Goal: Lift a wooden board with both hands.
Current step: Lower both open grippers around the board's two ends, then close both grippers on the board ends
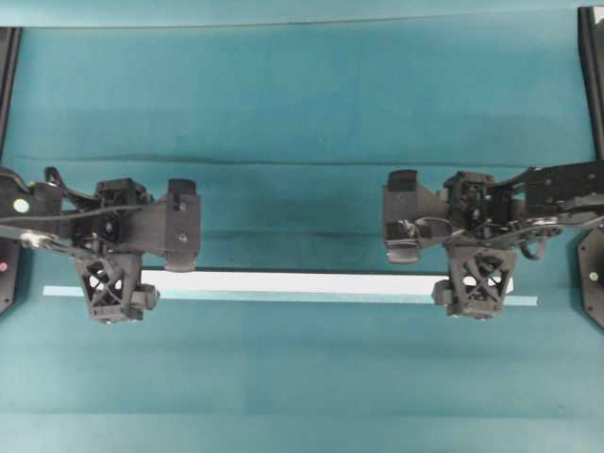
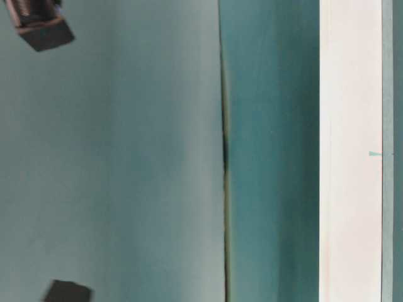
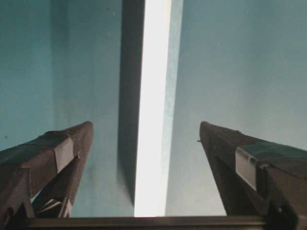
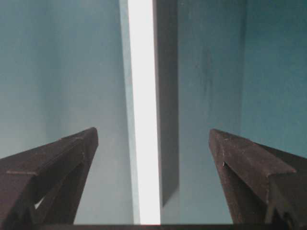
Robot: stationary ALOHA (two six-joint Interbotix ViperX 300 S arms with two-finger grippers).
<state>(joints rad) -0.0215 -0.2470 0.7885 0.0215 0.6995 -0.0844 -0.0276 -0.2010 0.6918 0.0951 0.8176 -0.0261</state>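
Note:
My left gripper's fingers are above the white board (image 1: 283,282) with teal table on both sides and would miss if closed, so I should lower them first, then close on the board.
The wooden board (image 1: 302,281) is a long white plank lying across the teal table, reaching from one hand to the other. My left gripper (image 1: 113,294) hangs over its left end and my right gripper (image 1: 479,288) over its right end. In the left wrist view the board (image 3: 153,120) runs up the middle between the fingers of the open left gripper (image 3: 146,125), which stand well clear of it on both sides. The right wrist view shows the same: the board (image 4: 144,96) passes between the spread fingers of the right gripper (image 4: 153,131), untouched. A dark shadow lies beside the board.
A thin pale teal strip (image 1: 283,296) lies along the board's near edge. Black frame posts (image 1: 593,75) stand at the table's left and right margins. In the table-level view a white band (image 2: 349,157) and a seam in the teal cover (image 2: 225,157) show.

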